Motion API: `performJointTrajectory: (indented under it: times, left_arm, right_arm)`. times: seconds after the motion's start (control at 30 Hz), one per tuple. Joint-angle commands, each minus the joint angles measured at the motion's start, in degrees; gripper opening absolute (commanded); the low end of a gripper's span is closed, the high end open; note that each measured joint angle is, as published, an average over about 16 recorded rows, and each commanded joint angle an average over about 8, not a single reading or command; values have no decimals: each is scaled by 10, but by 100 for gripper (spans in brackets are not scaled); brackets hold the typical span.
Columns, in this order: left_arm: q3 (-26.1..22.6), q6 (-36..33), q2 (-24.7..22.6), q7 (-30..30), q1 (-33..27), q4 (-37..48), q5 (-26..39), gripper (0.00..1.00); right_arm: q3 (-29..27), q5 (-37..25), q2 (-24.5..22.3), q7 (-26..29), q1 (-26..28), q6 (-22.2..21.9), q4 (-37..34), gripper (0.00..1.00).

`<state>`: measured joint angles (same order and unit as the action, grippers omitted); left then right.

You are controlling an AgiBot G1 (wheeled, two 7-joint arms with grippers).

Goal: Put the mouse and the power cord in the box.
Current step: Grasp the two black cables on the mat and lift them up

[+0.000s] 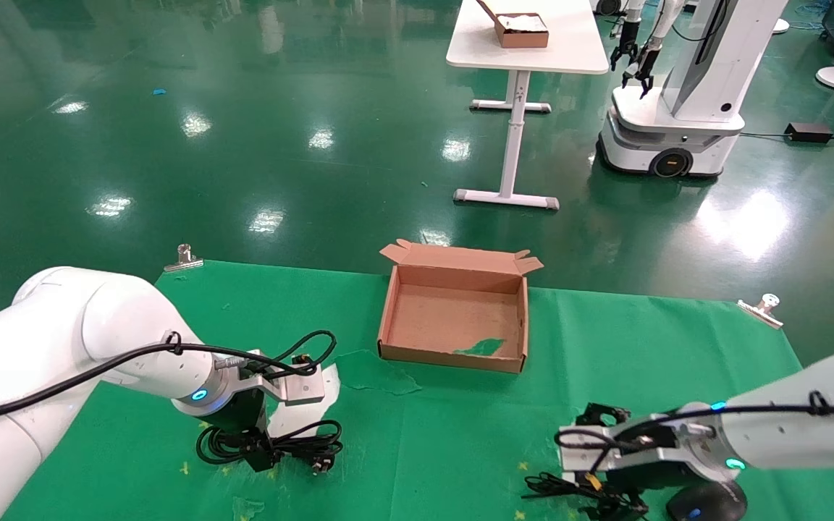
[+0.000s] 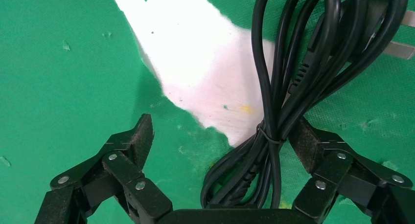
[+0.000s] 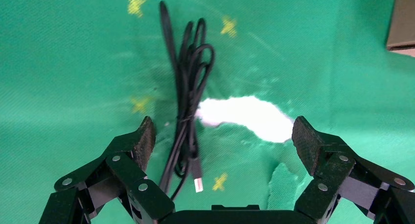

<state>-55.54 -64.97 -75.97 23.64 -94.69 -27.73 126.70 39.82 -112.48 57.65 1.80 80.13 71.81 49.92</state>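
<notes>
Next, the right gripper picks up the mouse's thin cable by its tied middle (image 3: 185, 119), where parts of the cable gather, since its loops fan out slack at one end.
The power cord (image 1: 301, 443) lies bundled on the green cloth at the front left. My left gripper (image 1: 263, 454) is down over it and open. In the left wrist view the power cord (image 2: 288, 77) runs between the fingers of the left gripper (image 2: 221, 128), close to one pad, untouched. The black mouse (image 1: 706, 501) sits at the front right edge, under my right wrist. Its thin cable (image 1: 569, 488) lies bundled beside it. My right gripper (image 3: 223, 128) is open above that cable (image 3: 188, 87), whose USB plug (image 3: 198, 182) lies between the fingers. The open box (image 1: 453, 356) stands empty mid-table.
The cloth is torn in spots, with white table showing (image 2: 205, 62). Metal clips (image 1: 184, 257) (image 1: 763, 305) hold its far corners. Beyond the table stand a white desk (image 1: 525, 51) with a smaller brown box (image 1: 522, 30) and another robot (image 1: 677, 123).
</notes>
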Motion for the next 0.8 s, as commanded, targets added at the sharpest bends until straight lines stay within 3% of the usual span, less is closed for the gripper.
performJointTrajectory:
  times: [0.03, 0.1, 0.2, 0.27, 0.33, 0.43, 0.47, 0.8]
  left_arm:
    - [-1, 0, 0, 0, 0, 1, -1, 98]
    - [-1, 1, 0, -1, -1, 1, -1, 80]
    - [-2, 1, 0, -1, -1, 2, -2, 43]
    - [-2, 1, 0, -1, -1, 3, -2, 18]
    - [-2, 1, 0, -1, -1, 3, -3, 2]
    - [-3, 2, 0, -2, -1, 4, -3, 0]
    - [-3, 2, 0, -2, -1, 4, -3, 0]
    - [-2, 2, 0, -2, -1, 3, -4, 0]
  right_arm:
    - [0, 0, 11, -11, 12, -4, -28, 100]
    - [-1, 4, 16, -20, 18, -2, -43, 100]
    - [-1, 8, 21, -30, 25, 0, -60, 96]
    - [-1, 8, 25, -34, 28, 1, -69, 72]
    - [-1, 8, 27, -37, 30, 1, -74, 47]
    - [0, 8, 29, -38, 32, 1, -80, 10]
    - [0, 8, 28, -38, 32, 1, -79, 1]
    - [-1, 9, 25, -36, 29, 1, -71, 0]
